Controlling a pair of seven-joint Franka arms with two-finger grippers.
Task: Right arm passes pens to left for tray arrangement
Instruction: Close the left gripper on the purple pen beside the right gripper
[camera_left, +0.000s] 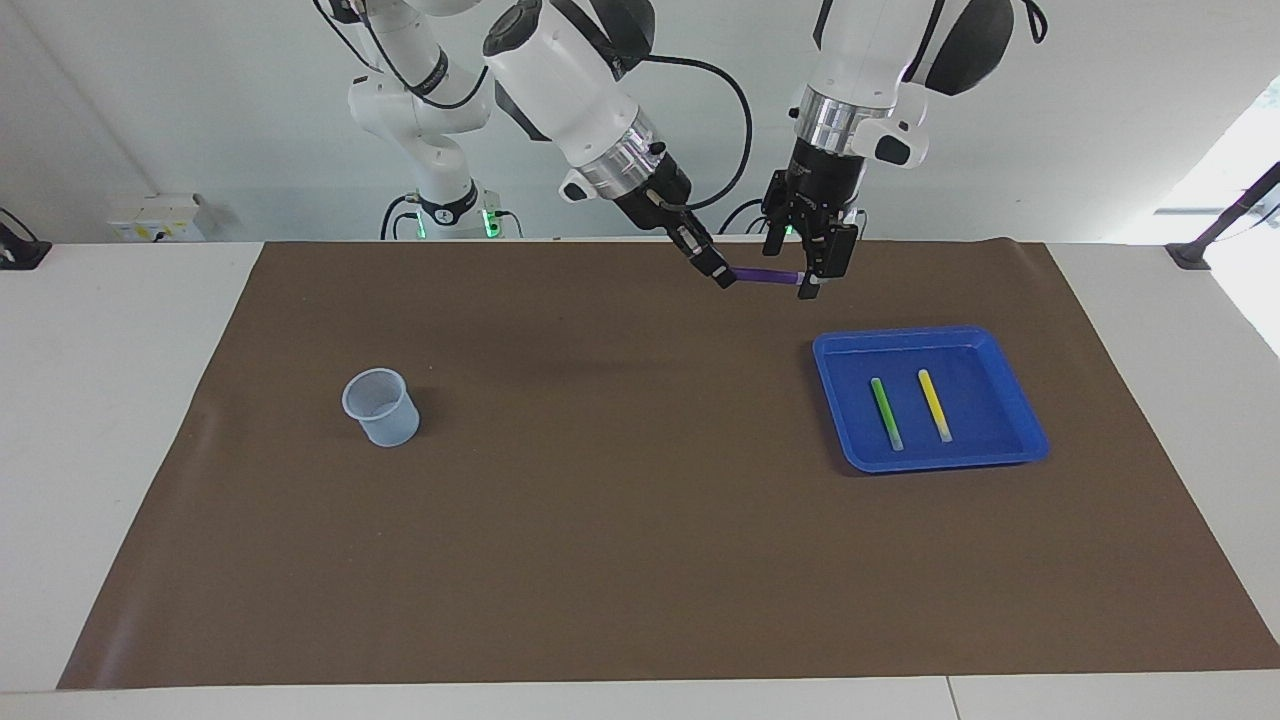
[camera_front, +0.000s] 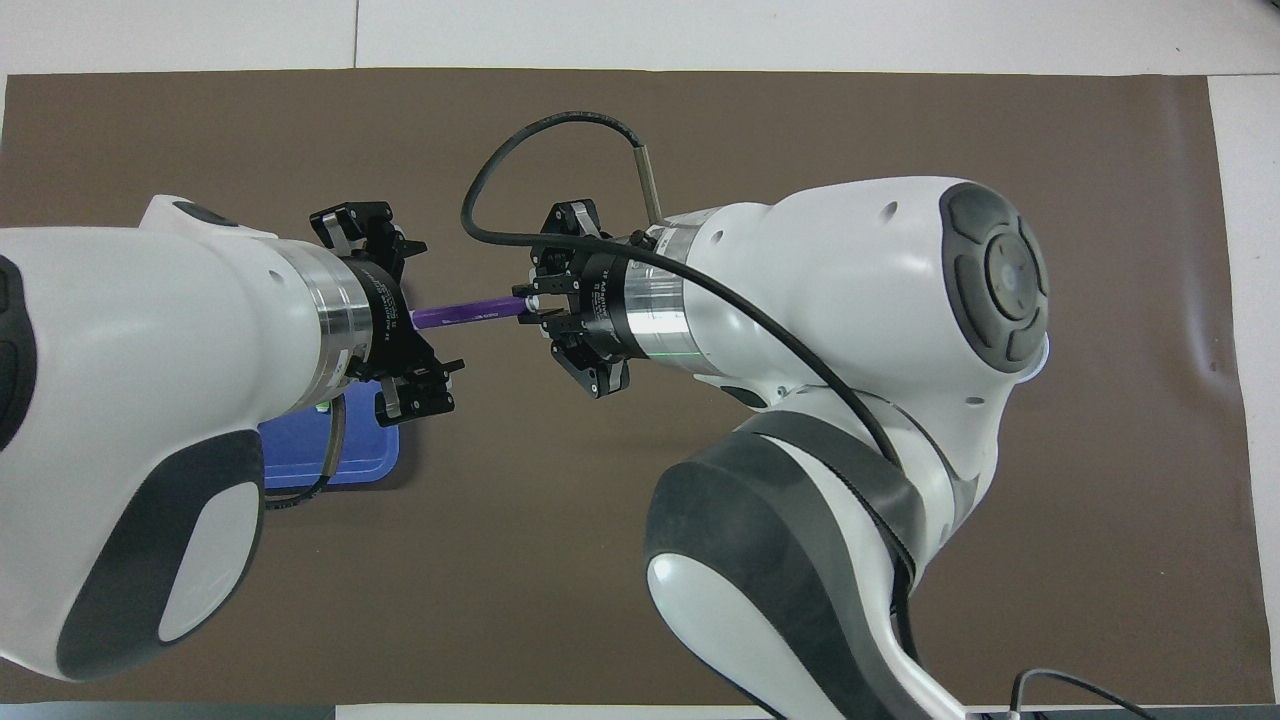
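My left gripper should next grab the purple pen's loose end (camera_front: 421, 318), because my right gripper's fingers already cover the pen's whitish end.
My right gripper (camera_left: 718, 274) (camera_front: 522, 305) is shut on one end of the purple pen (camera_left: 765, 275) (camera_front: 465, 313) and holds it level in the air above the brown mat. My left gripper (camera_left: 805, 275) (camera_front: 440, 305) is open, its fingers on either side of the pen's other end, which they hide. The green pen (camera_left: 886, 412) and the yellow pen (camera_left: 935, 405) lie side by side in the blue tray (camera_left: 985, 365) (camera_front: 350, 465) toward the left arm's end of the table. In the overhead view the left arm covers most of the tray.
A small translucent cup (camera_left: 381, 406) stands upright on the brown mat (camera_left: 620, 520) toward the right arm's end. The right arm's white base (camera_left: 430, 120) stands at the robots' edge of the table.
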